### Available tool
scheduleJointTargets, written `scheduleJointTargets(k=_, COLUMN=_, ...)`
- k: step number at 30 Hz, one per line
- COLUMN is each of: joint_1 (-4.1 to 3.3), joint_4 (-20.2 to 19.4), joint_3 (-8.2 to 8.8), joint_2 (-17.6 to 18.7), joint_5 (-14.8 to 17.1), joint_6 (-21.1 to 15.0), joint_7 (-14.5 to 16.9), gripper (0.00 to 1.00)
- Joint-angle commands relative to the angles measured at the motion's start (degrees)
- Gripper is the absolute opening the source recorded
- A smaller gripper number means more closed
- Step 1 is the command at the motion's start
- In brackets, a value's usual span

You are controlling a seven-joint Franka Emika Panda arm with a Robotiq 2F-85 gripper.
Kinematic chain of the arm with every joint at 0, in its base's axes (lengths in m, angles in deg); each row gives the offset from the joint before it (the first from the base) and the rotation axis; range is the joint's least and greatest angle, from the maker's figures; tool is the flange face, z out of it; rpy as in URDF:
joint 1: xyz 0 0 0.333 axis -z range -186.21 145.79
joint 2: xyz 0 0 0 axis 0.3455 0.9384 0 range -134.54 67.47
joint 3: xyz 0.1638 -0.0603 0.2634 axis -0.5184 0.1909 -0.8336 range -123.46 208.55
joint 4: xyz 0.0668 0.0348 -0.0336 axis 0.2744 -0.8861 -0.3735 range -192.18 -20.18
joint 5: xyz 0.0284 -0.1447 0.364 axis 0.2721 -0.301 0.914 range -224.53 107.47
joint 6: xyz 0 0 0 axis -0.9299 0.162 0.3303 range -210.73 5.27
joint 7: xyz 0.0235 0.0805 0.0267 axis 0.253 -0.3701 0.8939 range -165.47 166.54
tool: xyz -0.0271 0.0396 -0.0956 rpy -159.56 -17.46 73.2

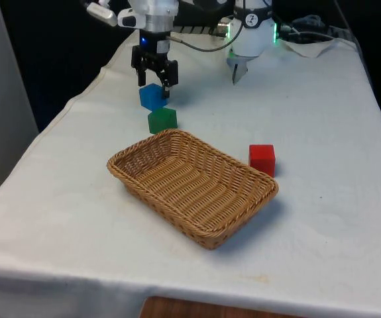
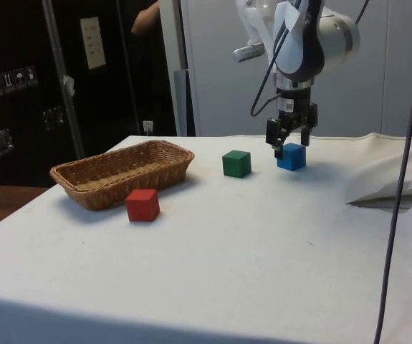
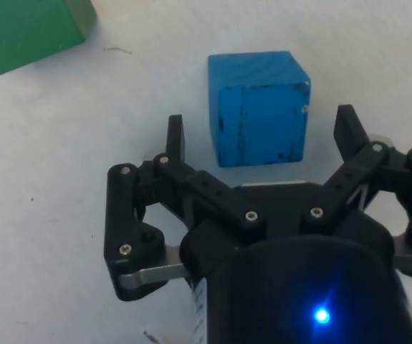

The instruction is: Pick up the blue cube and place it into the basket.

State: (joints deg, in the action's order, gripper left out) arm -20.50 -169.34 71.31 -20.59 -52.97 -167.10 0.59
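The robot's gripper needs to grab the cube by two opposite sides next, so that it can place the blue cube (image 1: 152,97) into the basket.
The blue cube (image 1: 152,97) (image 2: 291,156) (image 3: 259,106) rests on the white cloth at the far side of the table. My gripper (image 1: 154,82) (image 2: 289,145) (image 3: 261,133) hangs just above it, open, one finger (image 3: 175,137) on each side of the cube and neither touching it. The wicker basket (image 1: 134,180) (image 2: 77,177) lies nearer the camera in the front view, with nothing inside it.
A green cube (image 1: 162,120) (image 2: 236,163) (image 3: 26,30) stands between the blue cube and the basket, close to both. A red cube (image 1: 262,159) (image 2: 142,205) sits by the basket's rim on the front view's right.
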Motion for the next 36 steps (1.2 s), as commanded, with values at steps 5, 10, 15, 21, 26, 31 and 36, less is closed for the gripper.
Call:
scheduleJointTargets(k=5, joint_1=0.69, joint_4=-0.4, joint_3=-1.55, joint_2=-0.17, joint_5=1.09, joint_6=-1.26, joint_7=-0.74, gripper=1.0)
scheduleJointTargets(k=10, joint_1=1.09, joint_4=-0.57, joint_3=-1.66, joint_2=0.29, joint_5=1.09, joint_6=-1.95, joint_7=-1.32, gripper=1.0)
scheduleJointTargets(k=15, joint_1=1.55, joint_4=-0.17, joint_3=-1.49, joint_2=1.26, joint_5=1.15, joint_6=-2.41, joint_7=-1.6, gripper=1.0)
scheduleJointTargets(k=21, joint_1=1.2, joint_4=0.23, joint_3=-0.8, joint_2=1.78, joint_5=0.86, joint_6=-2.64, joint_7=-2.06, gripper=1.0)
scheduleJointTargets(k=26, joint_1=1.03, joint_4=0.29, joint_3=-0.52, joint_2=1.89, joint_5=0.69, joint_6=-2.75, joint_7=-2.35, gripper=0.56)
scheduleJointTargets(k=31, joint_1=0.97, joint_4=0.23, joint_3=-0.4, joint_2=1.89, joint_5=0.57, joint_6=-2.86, joint_7=-2.52, gripper=0.04)
scheduleJointTargets(k=36, joint_1=0.92, joint_4=0.23, joint_3=-0.29, joint_2=1.83, joint_5=0.57, joint_6=-2.92, joint_7=-2.58, gripper=0.01)
